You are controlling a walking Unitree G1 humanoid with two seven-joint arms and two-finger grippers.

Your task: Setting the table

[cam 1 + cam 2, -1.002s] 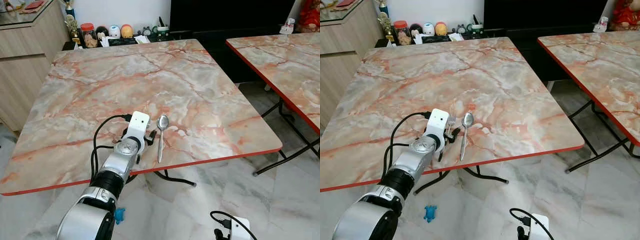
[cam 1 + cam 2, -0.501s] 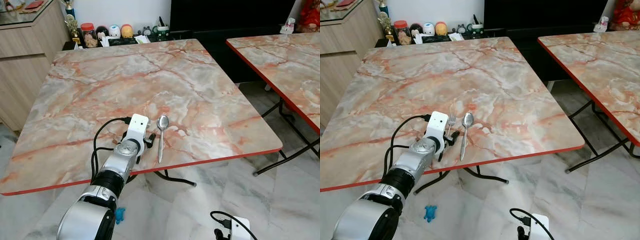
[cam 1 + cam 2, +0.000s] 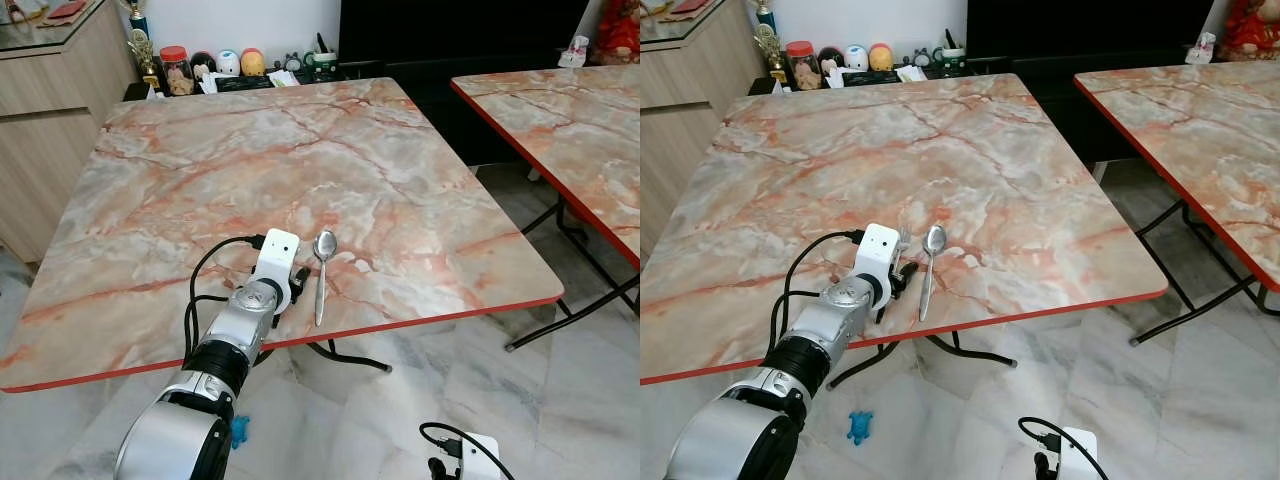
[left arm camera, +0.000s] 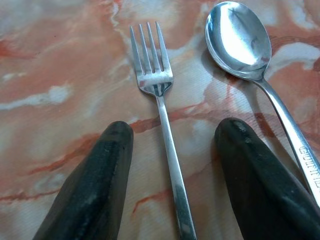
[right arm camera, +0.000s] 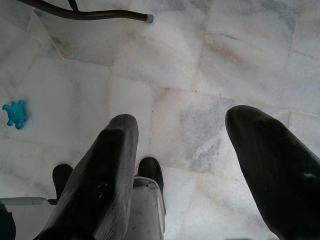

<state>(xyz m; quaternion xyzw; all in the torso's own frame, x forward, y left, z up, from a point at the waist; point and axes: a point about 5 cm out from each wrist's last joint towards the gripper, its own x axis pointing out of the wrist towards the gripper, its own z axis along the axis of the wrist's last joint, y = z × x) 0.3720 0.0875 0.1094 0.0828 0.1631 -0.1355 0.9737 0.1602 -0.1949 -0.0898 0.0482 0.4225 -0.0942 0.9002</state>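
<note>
I need to grab the fork by its slim handle (image 4: 172, 158) with my left gripper next, as its pointed teeth lie on the tabletop.
A silver fork (image 4: 151, 75) lies flat on the marble table (image 3: 250, 160) near its front edge. A silver spoon (image 4: 237, 40) lies just to its right, parallel to it and with its bowl pointing away from me (image 3: 321, 270). My left gripper (image 4: 175, 130) is low over the table and open. Its black fingers (image 4: 95, 185) stand one on each side of the fork's handle without touching it. The fork's tines (image 3: 904, 238) peek out past the white wrist camera. My right gripper (image 5: 184, 120) hangs open over the floor, holding nothing.
A second marble table (image 3: 560, 110) stands to the right across a gap of tiled floor. A wooden cabinet (image 3: 50, 90) is at the left, and jars and small items (image 3: 180, 70) sit behind the table. A blue toy (image 5: 16, 114) lies on the floor under the front edge.
My left wrist has shifted only a little near the fork. Fork and spoon lie where they were, and the right arm has not moved.
</note>
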